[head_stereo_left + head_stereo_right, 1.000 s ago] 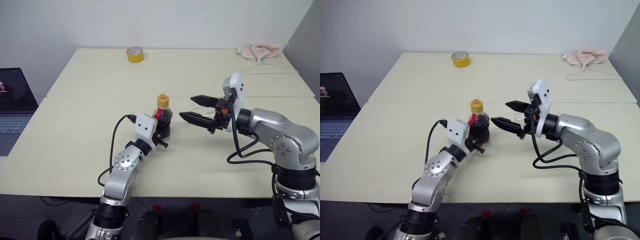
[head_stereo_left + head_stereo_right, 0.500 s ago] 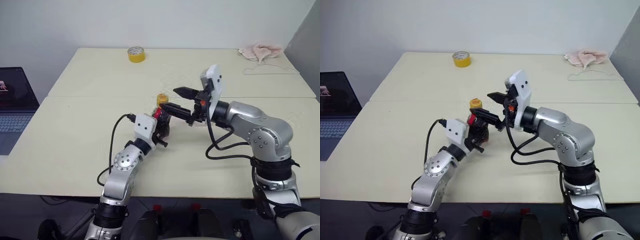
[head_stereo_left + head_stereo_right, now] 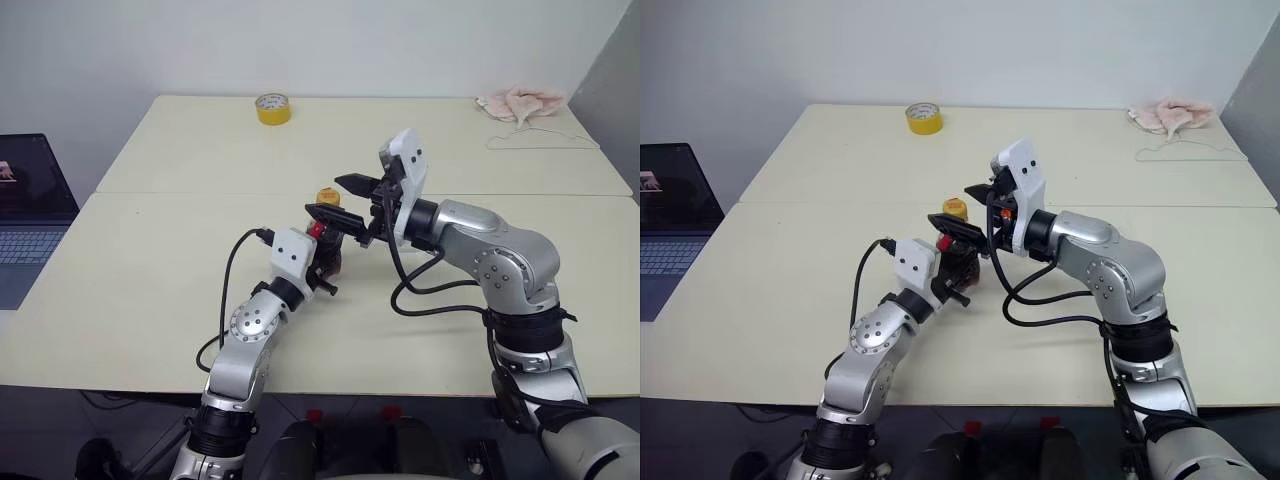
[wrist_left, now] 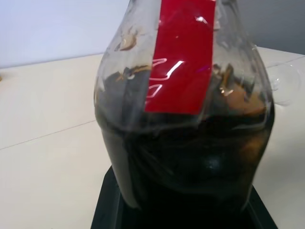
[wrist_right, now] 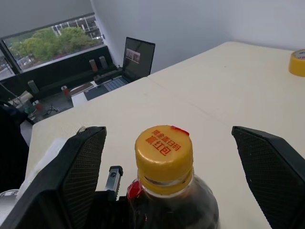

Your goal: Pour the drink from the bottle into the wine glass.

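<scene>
My right gripper's fingers are beside the yellow cap [image 5: 164,155] above the bottle's rounded body and closing now would catch the cap, so my right gripper closes on the cap next.
The bottle [image 3: 328,250] stands upright on the table, with my left gripper [image 3: 322,268] shut on its lower body. It is clear plastic with a red label [image 4: 181,52] and a yellow cap [image 5: 163,151], and the dark drink [image 4: 190,162] fills its rounded body. My right gripper [image 3: 341,200] is open at cap height, one black finger [image 5: 83,167] on each side of the cap and neither touching it. At the edge of the left wrist view, beside the bottle, a clear rounded shape [image 4: 287,83] looks like the wine glass. In the eye views my right arm hides it.
A yellow tape roll [image 3: 270,108] lies at the table's far edge. A pink cloth [image 3: 520,102] and a thin wire hanger [image 3: 542,140] lie at the far right. An open laptop [image 3: 25,215] sits beyond the table's left side.
My right gripper has swung left from beside the bottle, and its open fingers now stand either side of the cap. The left gripper and the bottle have not moved.
</scene>
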Robot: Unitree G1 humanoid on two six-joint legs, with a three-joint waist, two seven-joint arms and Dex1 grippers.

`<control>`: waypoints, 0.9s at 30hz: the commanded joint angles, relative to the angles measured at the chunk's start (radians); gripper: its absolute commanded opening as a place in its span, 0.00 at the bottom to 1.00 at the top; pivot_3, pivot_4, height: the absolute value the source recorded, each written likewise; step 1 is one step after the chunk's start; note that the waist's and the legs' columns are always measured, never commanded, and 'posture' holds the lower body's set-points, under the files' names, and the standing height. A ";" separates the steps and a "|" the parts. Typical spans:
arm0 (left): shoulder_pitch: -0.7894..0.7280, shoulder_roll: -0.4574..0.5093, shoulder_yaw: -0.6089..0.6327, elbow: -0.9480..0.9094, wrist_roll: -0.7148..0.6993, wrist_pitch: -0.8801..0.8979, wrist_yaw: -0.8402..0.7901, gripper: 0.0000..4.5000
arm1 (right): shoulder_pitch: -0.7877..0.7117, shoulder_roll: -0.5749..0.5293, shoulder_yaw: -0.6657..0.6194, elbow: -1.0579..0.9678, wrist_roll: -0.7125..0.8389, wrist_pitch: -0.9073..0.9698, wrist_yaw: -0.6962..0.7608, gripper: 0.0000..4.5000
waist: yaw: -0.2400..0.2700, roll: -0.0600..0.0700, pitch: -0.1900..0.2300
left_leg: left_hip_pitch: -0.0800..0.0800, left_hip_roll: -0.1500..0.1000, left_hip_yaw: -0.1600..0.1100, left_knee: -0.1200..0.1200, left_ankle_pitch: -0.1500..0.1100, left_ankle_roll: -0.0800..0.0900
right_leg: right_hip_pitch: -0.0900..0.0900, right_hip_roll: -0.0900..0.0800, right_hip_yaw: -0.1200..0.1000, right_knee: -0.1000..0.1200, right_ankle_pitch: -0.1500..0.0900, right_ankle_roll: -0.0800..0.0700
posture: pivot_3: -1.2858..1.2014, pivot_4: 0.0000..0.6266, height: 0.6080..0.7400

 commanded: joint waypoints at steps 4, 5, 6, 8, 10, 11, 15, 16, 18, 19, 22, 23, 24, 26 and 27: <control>-0.007 -0.006 -0.002 -0.052 0.002 -0.033 0.006 0.19 | -0.027 0.011 -0.005 -0.014 -0.012 -0.025 0.005 0.86 | 0.000 0.000 0.000 | 0.000 0.000 0.000 0.000 0.000 0.000 | 0.000 0.000 0.000 0.000 0.000 0.000 | 0.52 0.24 1.00; -0.006 -0.007 -0.002 -0.053 0.002 -0.033 0.006 0.19 | -0.027 0.012 -0.005 -0.014 -0.014 -0.024 0.006 0.80 | 0.000 0.000 0.000 | 0.000 0.000 0.000 0.000 0.000 0.000 | 0.000 0.000 0.000 0.000 0.000 0.000 | 0.52 0.24 1.00; -0.006 -0.007 -0.002 -0.053 0.002 -0.032 0.007 0.19 | -0.027 0.013 -0.005 -0.014 -0.015 -0.024 0.007 0.71 | 0.000 0.000 0.000 | 0.000 0.000 0.000 0.000 0.000 0.000 | 0.000 0.000 0.000 0.000 0.000 0.000 | 0.52 0.24 1.00; -0.006 -0.007 -0.002 -0.053 0.002 -0.032 0.007 0.19 | -0.027 0.014 -0.005 -0.014 -0.016 -0.023 0.007 0.56 | 0.000 0.000 0.000 | 0.000 0.000 0.000 0.000 0.000 0.000 | 0.000 0.000 0.000 0.000 0.000 0.000 | 0.52 0.24 1.00; -0.005 -0.007 -0.002 -0.052 0.002 -0.032 0.007 0.19 | -0.027 0.016 -0.005 -0.015 -0.018 -0.023 0.008 0.40 | 0.000 0.000 0.000 | 0.000 0.000 0.000 0.000 0.000 0.000 | 0.000 0.000 0.000 0.000 0.000 0.000 | 0.52 0.24 1.00; -0.005 -0.007 -0.001 -0.052 0.002 -0.033 0.007 0.19 | -0.027 0.017 -0.005 -0.015 -0.019 -0.023 0.009 0.32 | 0.000 0.000 0.000 | 0.000 0.000 0.000 0.000 0.000 0.000 | 0.000 0.000 0.000 0.000 0.000 0.000 | 0.52 0.24 1.00; -0.003 -0.007 -0.001 -0.054 0.002 -0.031 0.008 0.19 | -0.026 0.019 -0.005 -0.018 -0.022 -0.022 0.011 0.27 | 0.000 0.000 0.000 | 0.000 0.000 0.000 0.000 0.000 0.000 | 0.000 0.000 0.000 0.000 0.000 0.000 | 0.52 0.24 1.00; -0.003 -0.006 -0.001 -0.054 0.002 -0.031 0.008 0.19 | -0.026 0.019 -0.005 -0.019 -0.022 -0.022 0.012 0.27 | 0.000 0.000 0.000 | 0.000 0.000 0.000 0.000 0.000 0.000 | 0.000 0.000 0.000 0.000 0.000 0.000 | 0.52 0.24 1.00; -0.002 -0.006 0.000 -0.055 0.002 -0.030 0.008 0.19 | -0.022 0.018 -0.009 -0.019 -0.024 -0.039 0.019 0.27 | 0.000 0.000 0.000 | 0.000 0.000 0.000 0.000 0.000 0.000 | 0.000 0.000 0.000 0.000 0.000 0.000 | 0.52 0.24 1.00; -0.001 -0.006 0.000 -0.055 0.002 -0.030 0.008 0.19 | -0.019 0.017 -0.011 -0.019 -0.025 -0.047 0.022 0.27 | 0.000 0.000 0.000 | 0.000 0.000 0.000 0.000 0.000 0.000 | 0.000 0.000 0.000 0.000 0.000 0.000 | 0.52 0.24 1.00; 0.001 -0.006 -0.001 -0.057 0.001 -0.029 0.008 0.19 | 0.002 0.042 -0.057 -0.034 0.016 -0.107 0.051 0.27 | 0.000 0.000 0.000 | 0.000 0.000 0.000 0.000 0.000 0.000 | 0.000 0.000 0.000 0.000 0.000 0.000 | 0.52 0.24 1.00; 0.001 -0.006 -0.001 -0.057 0.001 -0.028 0.008 0.19 | 0.006 0.049 -0.070 -0.036 0.029 -0.114 0.054 0.27 | 0.000 0.000 0.000 | 0.000 0.000 0.000 0.000 0.000 0.000 | 0.000 0.000 0.000 0.000 0.000 0.000 | 0.52 0.24 1.00; 0.003 -0.006 -0.001 -0.058 0.001 -0.028 0.008 0.19 | 0.009 0.052 -0.077 -0.038 0.036 -0.114 0.054 0.27 | 0.000 0.000 0.000 | 0.000 0.000 0.000 0.000 0.000 0.000 | 0.000 0.000 0.000 0.000 0.000 0.000 | 0.52 0.24 1.00; 0.005 -0.006 0.000 -0.058 0.000 -0.029 0.009 0.19 | 0.013 0.064 -0.096 -0.038 0.053 -0.118 0.047 0.27 | 0.000 0.000 0.000 | 0.000 0.000 0.000 0.000 0.000 0.000 | 0.000 0.000 0.000 0.000 0.000 0.000 | 0.52 0.24 1.00; 0.005 -0.006 0.001 -0.059 -0.001 -0.029 0.009 0.19 | 0.014 0.075 -0.116 -0.037 0.078 -0.114 0.042 0.27 | 0.000 0.000 0.000 | 0.000 0.000 0.000 0.000 0.000 0.000 | 0.000 0.000 0.000 0.000 0.000 0.000 | 0.52 0.24 1.00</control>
